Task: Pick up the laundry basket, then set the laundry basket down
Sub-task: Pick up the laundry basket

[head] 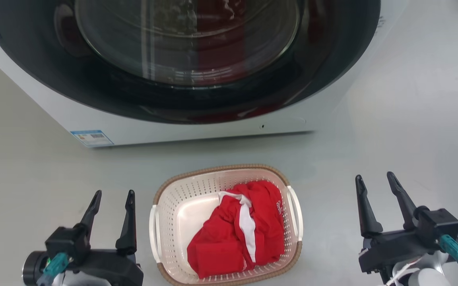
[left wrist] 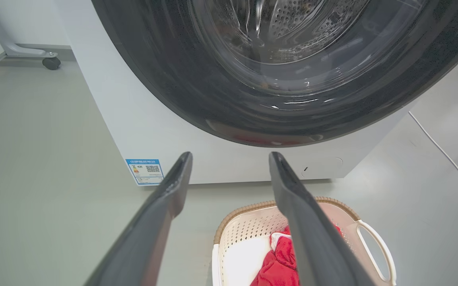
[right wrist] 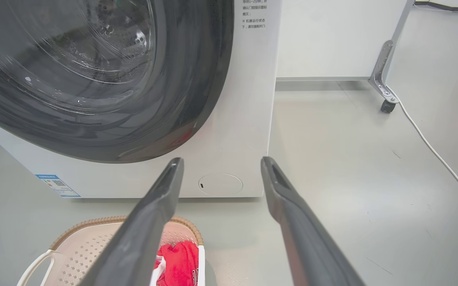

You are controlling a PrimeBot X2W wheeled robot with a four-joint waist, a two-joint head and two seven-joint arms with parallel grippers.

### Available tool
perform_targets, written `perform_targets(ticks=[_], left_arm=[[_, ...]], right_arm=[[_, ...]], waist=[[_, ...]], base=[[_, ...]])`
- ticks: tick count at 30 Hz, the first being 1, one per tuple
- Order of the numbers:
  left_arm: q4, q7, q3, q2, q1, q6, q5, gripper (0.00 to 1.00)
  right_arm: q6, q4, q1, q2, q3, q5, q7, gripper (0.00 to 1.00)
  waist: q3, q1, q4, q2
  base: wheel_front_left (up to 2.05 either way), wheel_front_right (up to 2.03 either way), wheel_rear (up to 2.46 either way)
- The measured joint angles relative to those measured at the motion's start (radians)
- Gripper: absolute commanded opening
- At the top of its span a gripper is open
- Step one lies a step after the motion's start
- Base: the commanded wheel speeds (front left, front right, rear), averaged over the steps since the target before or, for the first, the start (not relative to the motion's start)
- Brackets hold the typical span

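I will keep the laundry basket level by next grabbing the white handle nearest the red garment with my right gripper, because the red garment (head: 261,214) lies loose inside.
The laundry basket (head: 181,206), cream perforated plastic with a brown woven rim and white side handles, rests on the grey floor in front of the washer, holding a red and white garment (head: 239,234). My left gripper (head: 113,198) hovers open to the basket's left, apart from it. My right gripper (head: 374,180) is open well to the basket's right. The left wrist view has the basket (left wrist: 245,230) at bottom right, behind the fingers of the left gripper (left wrist: 231,159). In the right wrist view the basket (right wrist: 86,246) sits bottom left of the right gripper (right wrist: 222,163).
A white front-loading washer (head: 105,127) with a dark round door (head: 185,59) stands just behind the basket. A wheeled frame leg (right wrist: 386,85) and a white cable (right wrist: 435,153) lie on the floor to the right. Another caster (left wrist: 51,62) is at far left.
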Motion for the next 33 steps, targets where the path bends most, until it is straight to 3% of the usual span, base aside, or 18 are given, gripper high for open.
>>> perform_targets(ticks=[24, 33], left_arm=[[0.297, 0.201, -0.027, -0.017, -0.38, -0.122, -0.082, 1.0], [0.431, 0.224, -0.02, -0.033, -0.464, -0.133, -0.09, 1.0]], right_arm=[[0.036, 0.241, -0.316, 0.048, 0.078, 0.047, 0.058, 1.0], [0.049, 0.335, -0.427, 0.055, 0.117, 0.047, 0.055, 1.0]], waist=[[0.357, 0.0, -0.032, 0.0001], [0.49, 0.0, -0.036, 0.0001]], base=[[0.0, 0.0, 0.0], [0.0, 0.0, 0.0]])
